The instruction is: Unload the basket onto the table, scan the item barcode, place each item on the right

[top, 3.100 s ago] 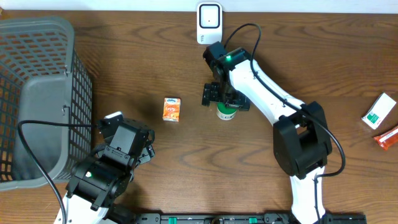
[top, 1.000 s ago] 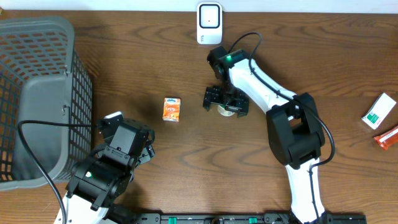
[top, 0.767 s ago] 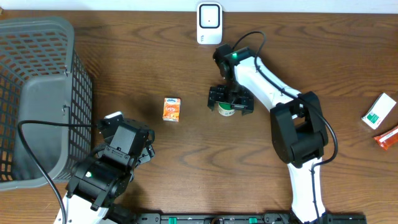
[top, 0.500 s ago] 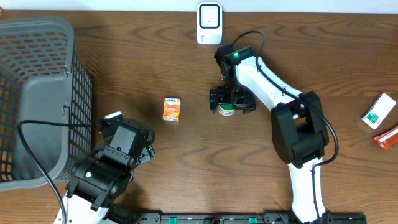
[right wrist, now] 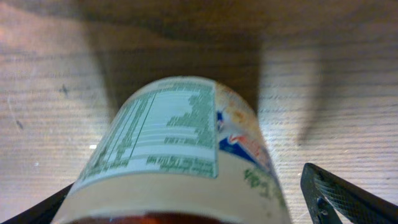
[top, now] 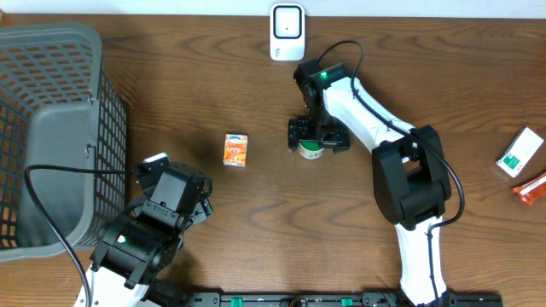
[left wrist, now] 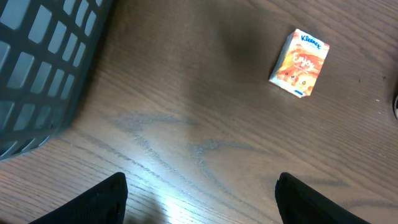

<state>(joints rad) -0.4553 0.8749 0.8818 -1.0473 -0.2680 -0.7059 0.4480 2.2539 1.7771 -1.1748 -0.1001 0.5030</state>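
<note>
My right gripper grabs the jar point(top: 310, 150) across opposite sides near its green top next, leaving the label uncovered to scan the barcode.
A small round jar point(top: 310, 150) with a green top stands upright on the table, its white nutrition label point(right wrist: 168, 134) filling the right wrist view. My right gripper point(top: 316, 139) reaches down over it, open, one finger on each side; the right finger point(right wrist: 339, 196) stands clear of the jar's wall. The white barcode scanner point(top: 287, 31) stands at the table's far edge, behind the jar. My left gripper point(left wrist: 202, 205) hovers open over bare wood at the near left, with nothing between its fingers.
An orange Kleenex pack point(top: 236, 149) lies left of the jar, also in the left wrist view point(left wrist: 300, 64). A grey mesh basket point(top: 51, 128) fills the left side. A green-and-white box point(top: 520, 152) and a red packet point(top: 531, 187) lie at the right edge.
My right gripper has shifted slightly right and settled around the jar. The left arm, the jar and the Kleenex pack have not moved.
</note>
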